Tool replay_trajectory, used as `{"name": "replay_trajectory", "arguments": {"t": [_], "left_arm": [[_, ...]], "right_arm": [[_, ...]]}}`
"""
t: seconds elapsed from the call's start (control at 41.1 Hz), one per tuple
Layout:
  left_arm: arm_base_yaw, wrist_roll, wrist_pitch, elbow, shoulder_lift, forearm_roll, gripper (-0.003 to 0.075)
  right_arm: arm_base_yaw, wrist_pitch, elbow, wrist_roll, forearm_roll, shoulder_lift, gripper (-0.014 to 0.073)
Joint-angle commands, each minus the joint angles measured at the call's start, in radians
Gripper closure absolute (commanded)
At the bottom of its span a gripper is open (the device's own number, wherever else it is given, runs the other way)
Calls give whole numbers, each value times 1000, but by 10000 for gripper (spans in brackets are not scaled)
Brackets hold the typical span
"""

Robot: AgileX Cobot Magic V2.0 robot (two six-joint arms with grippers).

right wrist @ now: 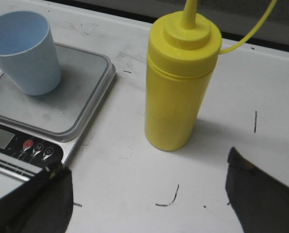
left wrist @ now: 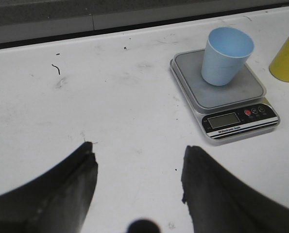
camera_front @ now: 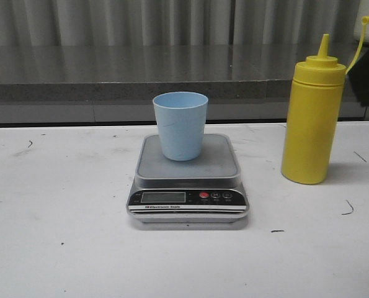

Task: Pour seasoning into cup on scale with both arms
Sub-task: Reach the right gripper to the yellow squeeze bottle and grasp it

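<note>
The right gripper grabs the seasoning bottle around the middle of its straight body [camera_front: 311, 127] next, since the bottle's top slopes in to a thin uncapped nozzle [camera_front: 324, 46].
A light blue cup [camera_front: 180, 125] stands upright on the grey platform of the silver scale [camera_front: 188, 180] at the table's middle. The yellow seasoning bottle [camera_front: 312, 121] stands upright to the right of the scale, its nozzle uncapped and the cap hanging on its strap. Only my right gripper shows in the front view, at the right edge. My left gripper [left wrist: 138, 156] is open over bare table, well short of the scale [left wrist: 231, 99] and cup [left wrist: 225, 56]. My right gripper [right wrist: 146, 177] is open wide, with the bottle [right wrist: 178, 85] standing a little beyond its fingertips and the cup [right wrist: 25, 51] off to one side.
A grey ledge [camera_front: 141, 90] runs along the back of the white table [camera_front: 60, 236], with corrugated wall behind. Small dark scuff marks dot the tabletop. The dark shape [camera_front: 367, 77] beside the bottle at the far right is my right gripper.
</note>
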Motion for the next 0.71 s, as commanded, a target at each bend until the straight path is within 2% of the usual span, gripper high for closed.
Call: {"name": "replay_trajectory", "arguments": {"t": [0.0, 0.122, 0.39, 0.511, 0.682], "left_arm": [[-1, -4, -67, -27, 1, -7, 335], [-1, -4, -67, -27, 1, -7, 335], [-1, -4, -67, -27, 1, -7, 335], [-1, -4, -67, -27, 1, -7, 335], [-1, -4, -67, -27, 1, -7, 335]], "right_arm": [[3, -325, 62, -6, 5, 49, -59], [3, -571, 127, -6, 5, 162, -59], [2, -906, 135, -6, 13, 448, -59], [-1, -1076, 135, -6, 67, 574, -59], [-1, -1229, 114, -6, 105, 696, -59]]}}
